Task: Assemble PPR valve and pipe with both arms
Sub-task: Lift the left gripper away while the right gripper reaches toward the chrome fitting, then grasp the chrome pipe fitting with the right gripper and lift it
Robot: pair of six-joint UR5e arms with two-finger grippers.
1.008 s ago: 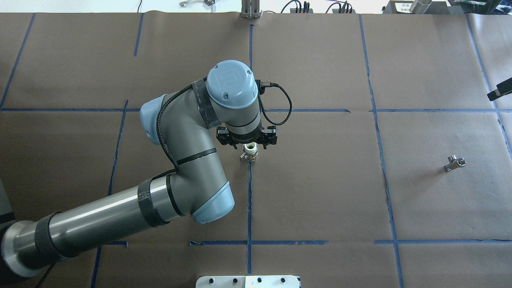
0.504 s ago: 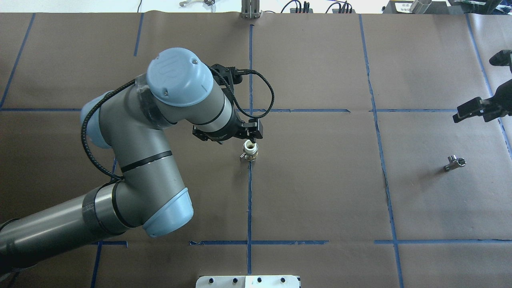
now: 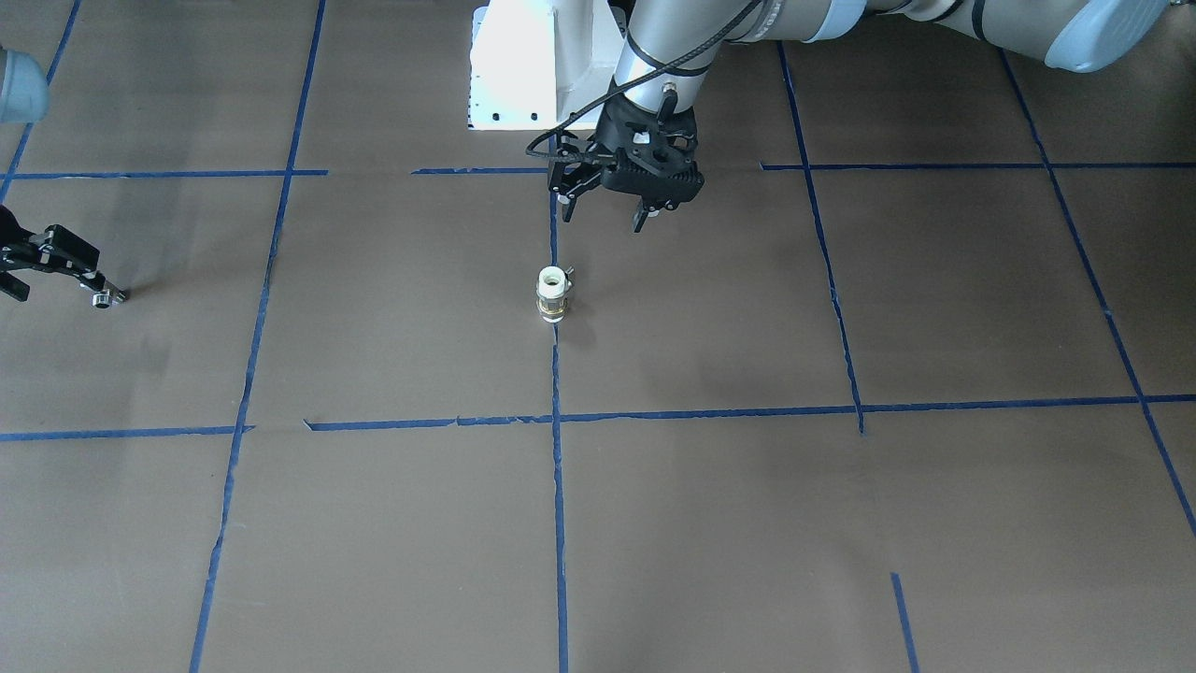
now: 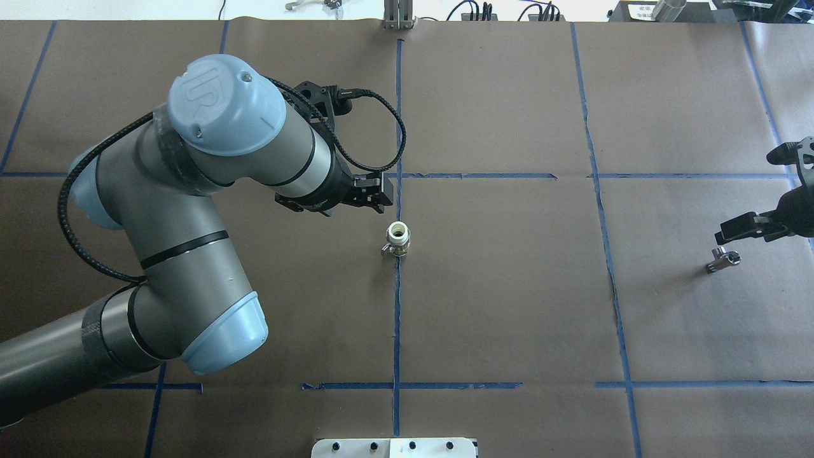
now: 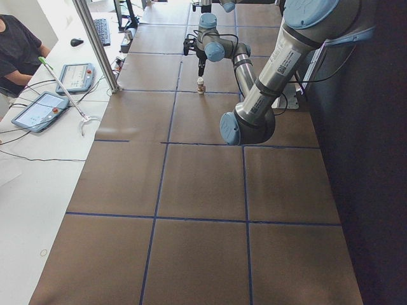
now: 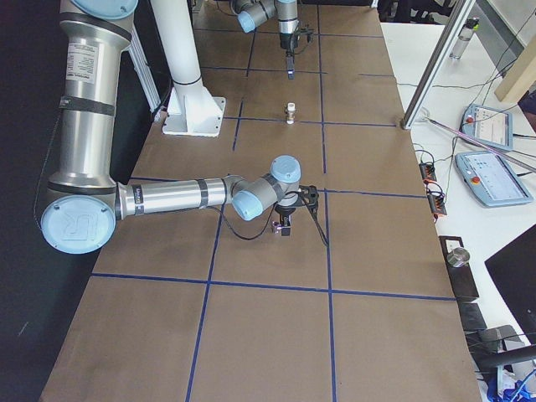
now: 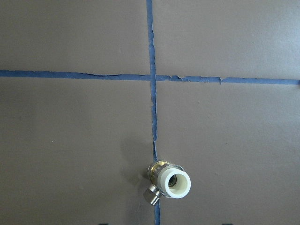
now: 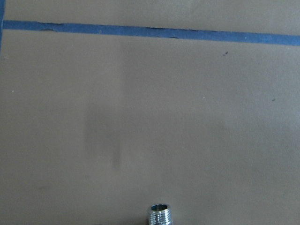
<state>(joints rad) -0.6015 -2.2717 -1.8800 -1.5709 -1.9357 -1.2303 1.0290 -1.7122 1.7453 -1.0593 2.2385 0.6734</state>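
Note:
I should hold the chrome pipe fitting's threaded end (image 3: 119,293) free, so I should grab the fitting's body (image 3: 102,299) with my right gripper next.
The pipe (image 4: 398,239) stands upright on the brown table at its middle, white tube with a brass band, on a blue tape line; it also shows in the front view (image 3: 552,293) and the left wrist view (image 7: 171,183). My left gripper (image 3: 607,213) hangs open and empty above and beside it, apart from it; in the overhead view the left gripper (image 4: 334,202) is to the pipe's left. The PPR valve (image 4: 723,259) lies on the table at the far right, small and chrome. My right gripper (image 4: 760,232) is open just above it; one port shows in the right wrist view (image 8: 160,214).
The robot's white base plate (image 4: 394,447) sits at the near table edge. Blue tape lines (image 4: 397,318) divide the brown table cover. A metal post (image 6: 435,67) and operator tablets (image 6: 494,176) stand beyond the far edge.
My left gripper has risen and drawn back to the left, away from the pipe, which stays standing. My right gripper has come in from the right edge to just above the valve.

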